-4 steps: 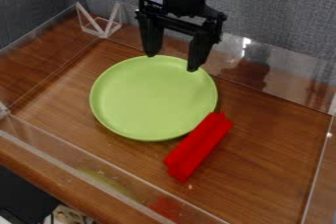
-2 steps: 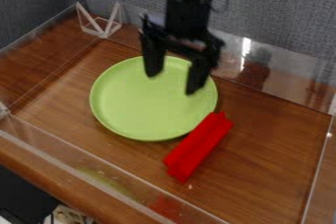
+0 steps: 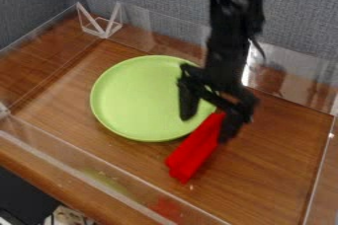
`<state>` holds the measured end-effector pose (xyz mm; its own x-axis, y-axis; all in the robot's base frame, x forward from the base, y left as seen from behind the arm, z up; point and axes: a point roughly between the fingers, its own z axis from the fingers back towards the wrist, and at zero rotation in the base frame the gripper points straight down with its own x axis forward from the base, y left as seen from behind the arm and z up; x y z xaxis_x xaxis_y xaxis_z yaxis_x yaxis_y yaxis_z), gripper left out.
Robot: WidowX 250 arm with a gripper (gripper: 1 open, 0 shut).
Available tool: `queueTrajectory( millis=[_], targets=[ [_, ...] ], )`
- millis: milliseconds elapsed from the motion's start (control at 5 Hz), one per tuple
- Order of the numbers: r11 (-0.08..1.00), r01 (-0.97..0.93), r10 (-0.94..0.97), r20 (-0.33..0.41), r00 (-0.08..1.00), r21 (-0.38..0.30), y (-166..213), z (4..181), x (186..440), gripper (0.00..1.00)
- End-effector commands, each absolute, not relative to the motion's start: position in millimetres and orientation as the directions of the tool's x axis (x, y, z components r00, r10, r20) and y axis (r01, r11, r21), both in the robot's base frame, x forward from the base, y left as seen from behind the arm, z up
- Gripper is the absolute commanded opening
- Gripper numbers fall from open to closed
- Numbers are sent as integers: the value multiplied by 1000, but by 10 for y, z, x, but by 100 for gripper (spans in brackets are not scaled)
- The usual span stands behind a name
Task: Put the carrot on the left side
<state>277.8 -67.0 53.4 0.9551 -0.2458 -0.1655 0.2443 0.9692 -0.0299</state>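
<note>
I will bring the carrot (image 3: 199, 151) to the wood beyond the green plate. My gripper will next grab it by its end (image 3: 211, 128) beside the plate for that.
The carrot (image 3: 199, 151) is a bright red, long rectangular block lying on the wooden table, just off the lower right rim of the round lime-green plate (image 3: 132, 96). My black gripper (image 3: 214, 113) points down and stands open directly over the block's upper end, one finger (image 3: 189, 99) over the plate's right rim and the other (image 3: 239, 122) to the right of the block. The jaws straddle the block's top end. I cannot tell whether they touch it.
A clear plastic wall (image 3: 79, 175) fences the wooden table on all sides. A small clear plastic brace (image 3: 98, 18) sits at the back left corner. Bare wood shows left of the plate.
The gripper has travelled from behind the plate across it toward the front right and sunk down over the red block's upper end. Its jaws stayed open. The block has not moved.
</note>
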Motion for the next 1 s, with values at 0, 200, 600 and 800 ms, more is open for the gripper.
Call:
queueTrajectory(
  millis=[0,200,600,800],
  targets=[
    [955,296,-296,-131,946,-20,-793,530,2761,100],
    [949,314,-314,-142,939,-19,-815,456,2750,100],
    [935,353,-352,-158,923,-22,-718,387,2676,100],
    [929,369,-368,-166,915,-26,-680,353,2636,0]
  ],
)
